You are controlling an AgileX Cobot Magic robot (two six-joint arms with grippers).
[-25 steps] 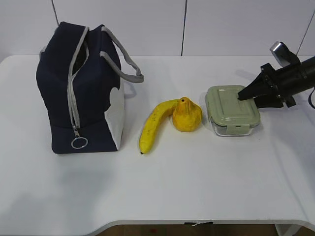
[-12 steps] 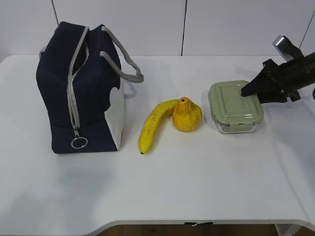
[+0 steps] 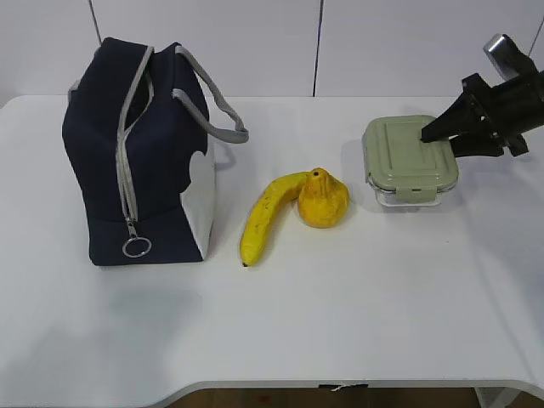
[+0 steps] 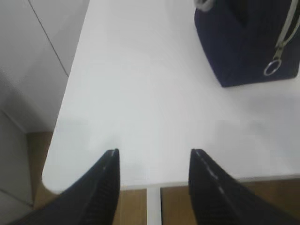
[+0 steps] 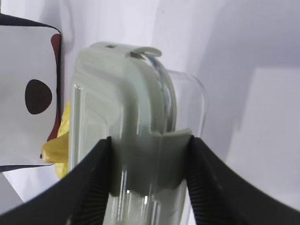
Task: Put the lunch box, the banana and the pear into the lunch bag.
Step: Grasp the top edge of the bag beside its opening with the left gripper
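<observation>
Next, to open the lunch bag (image 3: 127, 170) for packing, my left gripper grabs its top edge (image 3: 115, 47) beside the zipper.
The lunch box (image 3: 408, 157), clear with a sage-green lid, hangs a little above the table at the right. My right gripper (image 3: 429, 136) is shut on its right end. In the right wrist view the fingers clamp the lunch box (image 5: 122, 108) at a lid clip, the gripper (image 5: 150, 145) closed across it. The banana (image 3: 263, 217) lies mid-table, touching the pear (image 3: 323, 200) on its right. The navy lunch bag (image 3: 127, 170) stands at the left, its zipper partly open at the top. My left gripper (image 4: 153, 152) is open and empty over the table's edge, near the bag (image 4: 248, 42).
The zipper's ring pull (image 3: 137, 247) hangs low on the bag's front and also shows in the left wrist view (image 4: 271, 68). The white table (image 3: 340, 323) stretches in front of the fruit. A white wall panel (image 3: 255, 42) stands behind.
My right gripper has risen with the lunch box, lifting it off the table. The bag, banana and pear have not moved.
</observation>
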